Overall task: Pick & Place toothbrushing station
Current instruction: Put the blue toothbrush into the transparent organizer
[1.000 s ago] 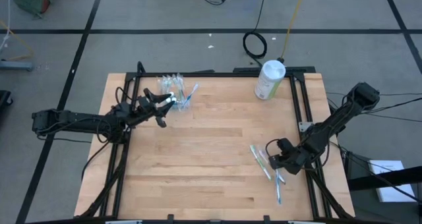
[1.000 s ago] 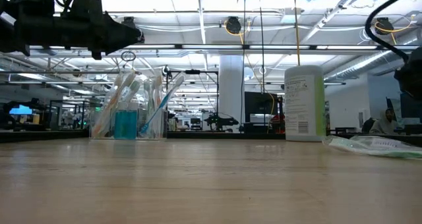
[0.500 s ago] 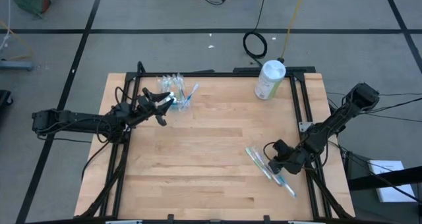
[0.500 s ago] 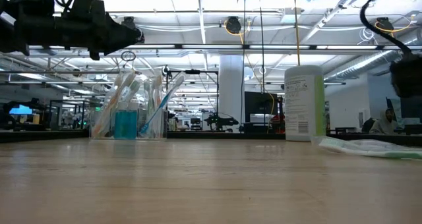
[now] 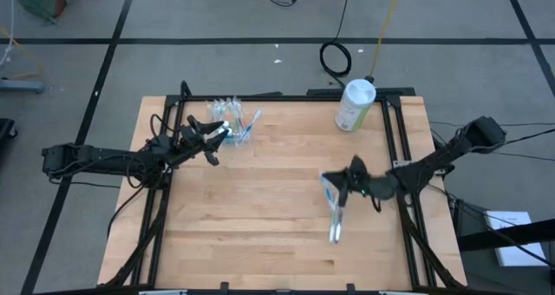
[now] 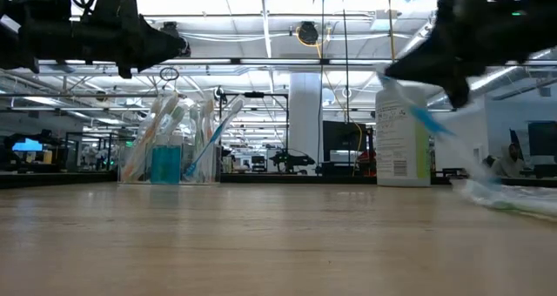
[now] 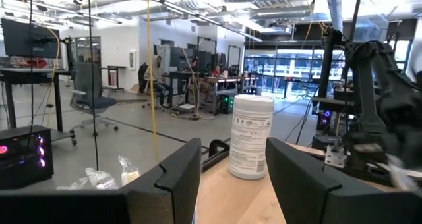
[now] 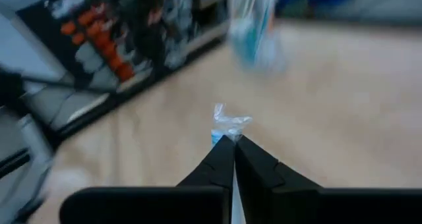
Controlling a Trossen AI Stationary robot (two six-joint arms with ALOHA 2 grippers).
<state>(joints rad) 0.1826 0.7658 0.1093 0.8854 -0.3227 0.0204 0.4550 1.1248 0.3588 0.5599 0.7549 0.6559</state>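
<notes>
My left gripper should next grab the wrapped toothbrush by its neck, below the bristles. Then it can stand the toothbrush in the clear cup (image 5: 228, 114).
The toothbrushing station, a clear cup (image 5: 228, 114) of pale toothbrushes and a blue tube, stands on its base at the table's far left, and also shows in the low view (image 6: 170, 152). My left gripper (image 5: 217, 137) hovers open just beside and above the cup, its fingers wide apart in the left wrist view (image 7: 231, 184). My right gripper (image 5: 347, 187) is right of the table's middle, raised, and shut on a clear-wrapped blue toothbrush (image 5: 334, 217). That toothbrush shows slanting down in the low view (image 6: 428, 119). My right gripper pinches the clear wrapper's end (image 8: 227, 124) between its two fingers, and a crumpled tip sticks out past them. The fingers come about level from the table's right. The wrapped toothbrush slants down below them toward the near edge. I cannot tell whether its lower end (image 5: 333, 236) touches the table.
A white canister with a green label (image 5: 355, 104) stands at the far right of the table, also seen in the left wrist view (image 7: 250, 135). A pale blurred wrapper (image 6: 509, 200) lies low at the right in the low view. Bare wood spans the middle (image 5: 260, 208).
My right gripper has risen and gone from the near right toward the table's middle, tipping from pointing down to about level and rolling. The wrapped toothbrush came up off the table with it and now hangs slanted below the fingers.
</notes>
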